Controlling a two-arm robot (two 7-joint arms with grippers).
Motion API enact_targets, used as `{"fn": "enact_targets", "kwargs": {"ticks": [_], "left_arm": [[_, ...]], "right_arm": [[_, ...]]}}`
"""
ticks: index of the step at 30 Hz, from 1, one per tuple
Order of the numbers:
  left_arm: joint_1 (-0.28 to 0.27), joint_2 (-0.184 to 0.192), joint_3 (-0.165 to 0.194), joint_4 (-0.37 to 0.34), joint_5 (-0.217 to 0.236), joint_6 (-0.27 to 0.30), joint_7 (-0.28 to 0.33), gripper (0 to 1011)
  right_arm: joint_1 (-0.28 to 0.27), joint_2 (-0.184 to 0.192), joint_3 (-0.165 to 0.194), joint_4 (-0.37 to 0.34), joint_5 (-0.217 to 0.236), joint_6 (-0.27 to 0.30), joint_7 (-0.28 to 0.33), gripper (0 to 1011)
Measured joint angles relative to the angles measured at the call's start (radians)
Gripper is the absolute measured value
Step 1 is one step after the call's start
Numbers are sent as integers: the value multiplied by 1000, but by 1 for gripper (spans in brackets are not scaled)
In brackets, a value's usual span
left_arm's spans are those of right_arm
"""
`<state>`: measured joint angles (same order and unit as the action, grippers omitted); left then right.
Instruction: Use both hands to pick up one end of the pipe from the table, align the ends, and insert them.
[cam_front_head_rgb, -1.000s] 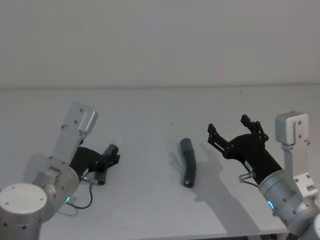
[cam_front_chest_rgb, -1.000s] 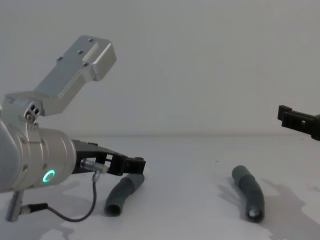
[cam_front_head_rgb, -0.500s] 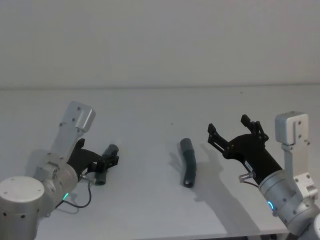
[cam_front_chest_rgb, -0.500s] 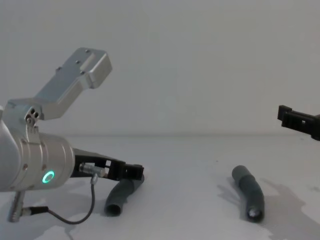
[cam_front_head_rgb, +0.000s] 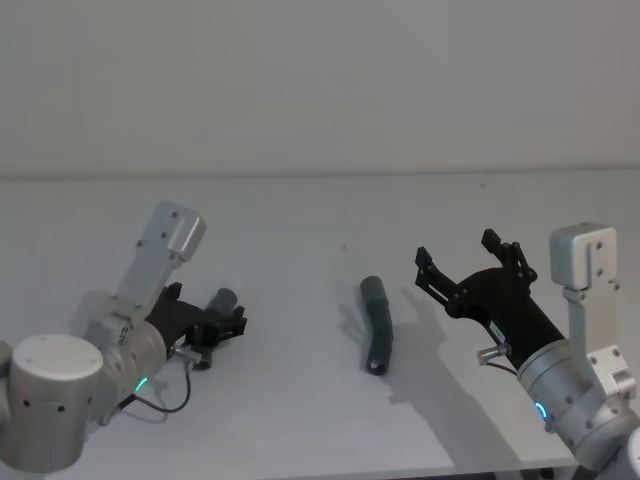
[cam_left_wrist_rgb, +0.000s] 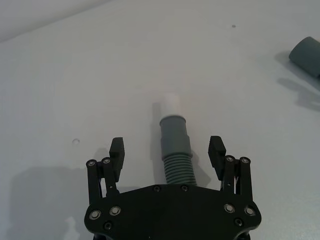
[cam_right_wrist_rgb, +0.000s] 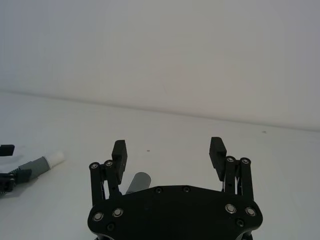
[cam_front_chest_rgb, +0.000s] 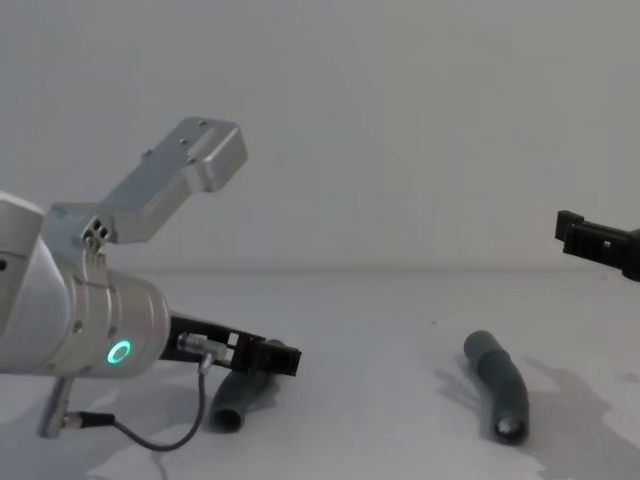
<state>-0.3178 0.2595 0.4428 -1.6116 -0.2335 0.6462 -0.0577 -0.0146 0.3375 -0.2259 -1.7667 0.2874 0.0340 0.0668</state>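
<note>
I need to grab the pipe's smooth cuff (cam_left_wrist_rgb: 175, 137) with my left gripper next. Then the grey pipe piece's white tip (cam_left_wrist_rgb: 171, 104) stays free for inserting.
One grey pipe piece (cam_left_wrist_rgb: 176, 150) with a white tip (cam_left_wrist_rgb: 172, 100) lies on the white table (cam_front_head_rgb: 300, 230) at the left. My left gripper (cam_left_wrist_rgb: 167, 148) is open and low over it, one finger on each side of its ribbed part. In the head view this gripper (cam_front_head_rgb: 228, 322) covers most of that piece (cam_front_head_rgb: 224, 299). The other grey piece (cam_front_head_rgb: 377, 325) lies at mid-table with its open cuff (cam_front_chest_rgb: 508, 428) facing me. My right gripper (cam_front_head_rgb: 470, 262) hovers open to the right of it, above the table, holding nothing.
A plain wall stands behind the table's far edge. The left arm's cable (cam_front_chest_rgb: 150, 435) hangs just above the table surface near the front edge. Bare table lies between the two pipe pieces.
My left gripper has come down over the left piece, so its open fingers now flank the ribbed part. The right arm and the middle piece have not moved.
</note>
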Motion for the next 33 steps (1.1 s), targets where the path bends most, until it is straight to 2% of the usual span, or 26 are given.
{"fn": "enact_targets", "kwargs": {"ticks": [8, 15, 16, 20, 21, 23, 25, 27, 28, 31, 33], "left_arm": [[-38, -10, 22, 36, 17, 35, -16, 988], [-68, -19, 40, 69, 33, 57, -24, 811], [-70, -20, 41, 72, 34, 59, -25, 811], [-83, -27, 47, 90, 43, 65, -27, 646], [-83, -27, 47, 90, 43, 65, -27, 646], [-88, -30, 49, 97, 47, 66, -28, 559], [-92, -33, 51, 103, 49, 67, -29, 515], [-95, -36, 52, 108, 53, 69, -30, 413], [-95, -36, 52, 108, 53, 69, -30, 413], [-98, -41, 52, 114, 59, 69, -29, 332], [-99, -45, 52, 118, 62, 68, -27, 332]], "right_arm": [[0, 0, 0, 0, 0, 0, 0, 1004], [0, 0, 0, 0, 0, 0, 0, 1004], [0, 0, 0, 0, 0, 0, 0, 1004], [0, 0, 0, 0, 0, 0, 0, 1004], [0, 0, 0, 0, 0, 0, 0, 1004], [0, 0, 0, 0, 0, 0, 0, 1004], [0, 0, 0, 0, 0, 0, 0, 1004], [0, 0, 0, 0, 0, 0, 0, 1004], [0, 0, 0, 0, 0, 0, 0, 1004], [0, 0, 0, 0, 0, 0, 0, 1004], [0, 0, 0, 0, 0, 0, 0, 1004]]}}
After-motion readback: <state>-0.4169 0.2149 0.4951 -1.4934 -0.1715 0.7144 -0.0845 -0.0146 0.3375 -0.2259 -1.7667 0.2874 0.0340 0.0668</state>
